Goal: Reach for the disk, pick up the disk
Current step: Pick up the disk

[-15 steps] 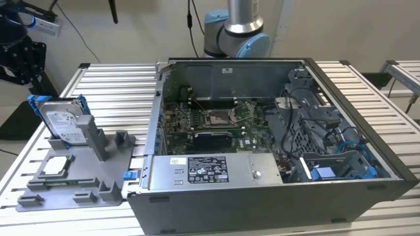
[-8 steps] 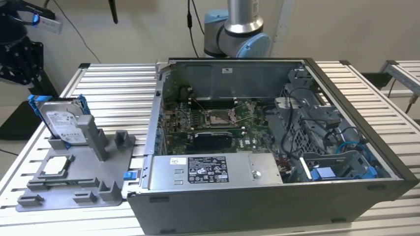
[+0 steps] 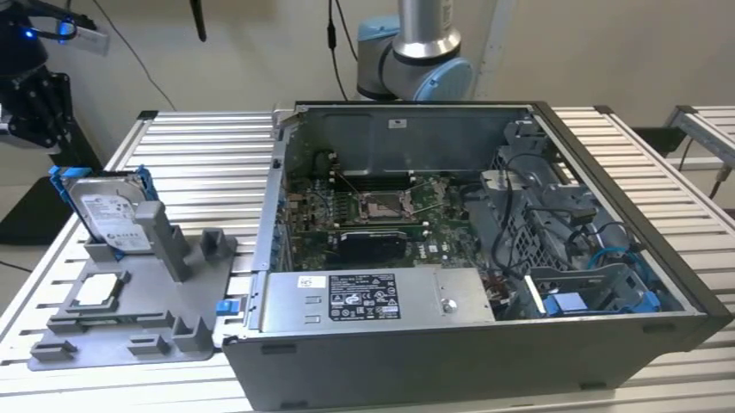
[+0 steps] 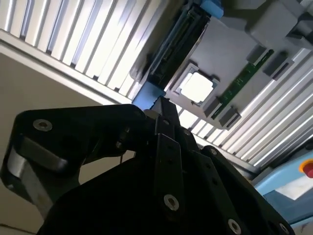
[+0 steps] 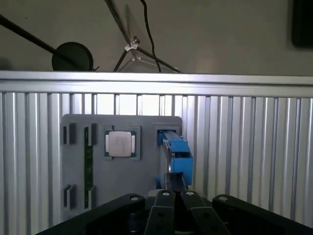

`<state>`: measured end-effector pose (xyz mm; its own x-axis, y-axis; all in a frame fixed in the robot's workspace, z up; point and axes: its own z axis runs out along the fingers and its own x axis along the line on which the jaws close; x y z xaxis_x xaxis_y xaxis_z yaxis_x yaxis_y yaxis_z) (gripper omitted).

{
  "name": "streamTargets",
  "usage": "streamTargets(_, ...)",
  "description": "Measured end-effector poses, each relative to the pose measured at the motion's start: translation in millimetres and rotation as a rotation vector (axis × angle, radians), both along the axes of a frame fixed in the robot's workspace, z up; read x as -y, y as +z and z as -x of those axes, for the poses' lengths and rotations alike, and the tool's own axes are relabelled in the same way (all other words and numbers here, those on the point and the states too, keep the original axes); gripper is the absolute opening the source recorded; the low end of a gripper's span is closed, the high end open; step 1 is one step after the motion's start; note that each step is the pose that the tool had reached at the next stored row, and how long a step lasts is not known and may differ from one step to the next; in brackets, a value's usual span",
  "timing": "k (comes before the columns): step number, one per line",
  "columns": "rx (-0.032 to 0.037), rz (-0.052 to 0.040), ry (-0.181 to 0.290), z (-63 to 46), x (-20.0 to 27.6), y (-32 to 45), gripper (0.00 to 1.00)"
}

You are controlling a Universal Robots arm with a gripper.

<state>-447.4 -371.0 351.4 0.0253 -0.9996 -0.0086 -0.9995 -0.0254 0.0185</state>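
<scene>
My gripper should next take hold of the disk across its free upper end (image 3: 106, 182), because the disk's lower end sits down in the fixture's slot (image 3: 106, 251).
The disk (image 3: 109, 211) stands on its edge in a slot at the back of a grey fixture (image 3: 126, 318), at the exterior view's left. It is silver with a white label and a blue frame. In both wrist views I look onto its thin edge, at the disk (image 5: 177, 149) and the disk (image 4: 176, 44). My black gripper (image 3: 29, 129) hangs well above and behind it, near the exterior view's upper left corner. Its fingers meet at a point in the gripper (image 5: 174, 180) and the gripper (image 4: 164, 105), shut with nothing between them and lined up over the disk's blue end.
The fixture also carries a small silver square chip (image 5: 120, 143) and a green memory strip (image 5: 88, 161). An open computer case (image 3: 460, 344) fills the slatted table's (image 3: 195, 146) middle and right. The arm's base (image 3: 414, 60) stands behind the case.
</scene>
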Motion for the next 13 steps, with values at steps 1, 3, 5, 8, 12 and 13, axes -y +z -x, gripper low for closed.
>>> streamTargets(1,0.0002,-0.0001,0.015,0.0,0.0,-0.1,1.00)
streamTargets(3,0.0000,0.0000,0.046,-0.1,0.0,0.0,1.00)
streamTargets(5,0.0000,0.0000,0.077,-0.1,0.0,0.0,1.00)
streamTargets(8,0.0001,0.0001,0.086,-0.2,-0.1,-1.0,1.00)
streamTargets(12,0.0001,0.0000,0.021,-0.2,0.0,-7.8,1.00)
streamTargets(13,0.0000,0.0001,0.003,-0.2,0.0,-9.5,1.00)
